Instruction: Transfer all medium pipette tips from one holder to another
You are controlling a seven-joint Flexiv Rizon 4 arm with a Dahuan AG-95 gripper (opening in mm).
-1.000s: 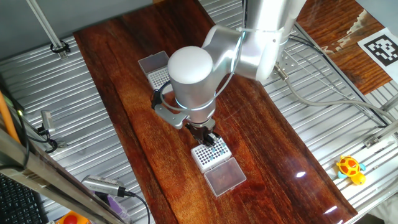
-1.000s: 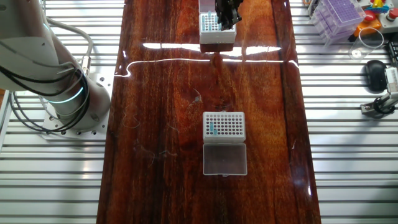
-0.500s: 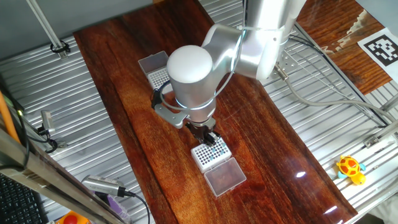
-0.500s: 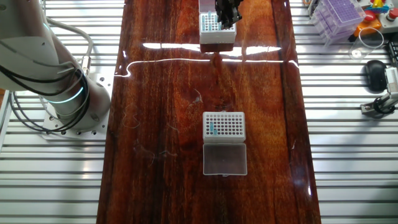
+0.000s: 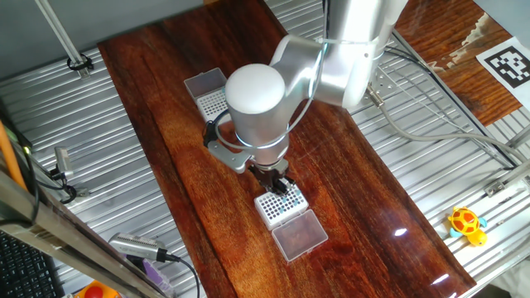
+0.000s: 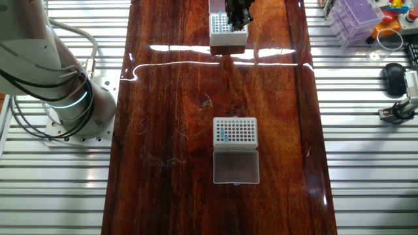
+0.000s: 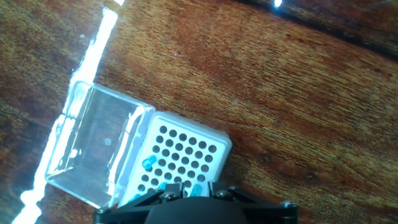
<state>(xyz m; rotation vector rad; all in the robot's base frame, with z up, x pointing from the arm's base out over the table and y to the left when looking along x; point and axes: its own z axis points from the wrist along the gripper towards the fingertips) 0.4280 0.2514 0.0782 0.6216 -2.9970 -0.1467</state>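
I need to grab the teal tip next with my gripper by its wide top end above the holes, because the tip's lower length is down inside the holder.
My gripper hangs low over the near white holder, whose clear lid lies open. In the hand view that holder carries at least four medium pipette tips, seen as blue dots along its lower rows. One of them stands between my fingers, with a slim gap on each side, so the gripper looks open. The other holder holds a few blue tips in its left column. In the other fixed view my gripper is at the far holder.
The second holder and its open lid lie behind the arm. The wooden tabletop is flanked by ribbed metal. A purple rack and a yellow toy sit off the wood.
The arm has shifted only a few pixels; the holders and tips look the same.
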